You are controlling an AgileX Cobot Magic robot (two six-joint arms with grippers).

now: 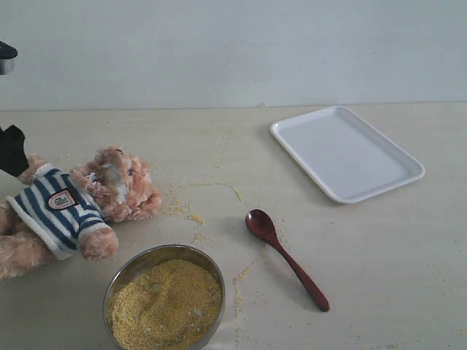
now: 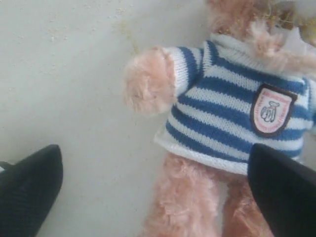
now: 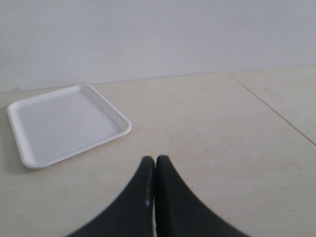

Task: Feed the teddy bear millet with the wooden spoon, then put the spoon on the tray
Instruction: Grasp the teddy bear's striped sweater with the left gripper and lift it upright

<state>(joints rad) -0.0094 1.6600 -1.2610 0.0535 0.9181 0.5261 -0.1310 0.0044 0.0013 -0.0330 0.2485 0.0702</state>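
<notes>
I will next pick up the teddy bear by its striped-shirt body with my left gripper, so the teddy bear's opening stays free for the millet [image 1: 166, 302].
The teddy bear [image 1: 66, 204] lies on its back at the left of the table, in its striped shirt. My left gripper [image 2: 154, 158] hovers over it, open wide, one of the bear's [image 2: 232, 108] legs between the spread fingers [image 2: 29, 192] and nothing gripped. The exterior view shows only a black part of that gripper [image 1: 11, 149] at the left edge. The wooden spoon [image 1: 281, 255] lies free on the table, bowl toward the bear. Millet [image 1: 166, 302] fills a steel bowl. The white tray [image 1: 346, 152] sits empty at the back right. My right gripper [image 3: 155, 160] is shut and empty, well away from the tray [image 3: 64, 123].
The round steel bowl [image 1: 124, 270] stands at the front edge, close to the bear's arm. Loose millet grains [image 1: 191, 215] are scattered between the bear, bowl and spoon. A pale wall rises behind the table.
</notes>
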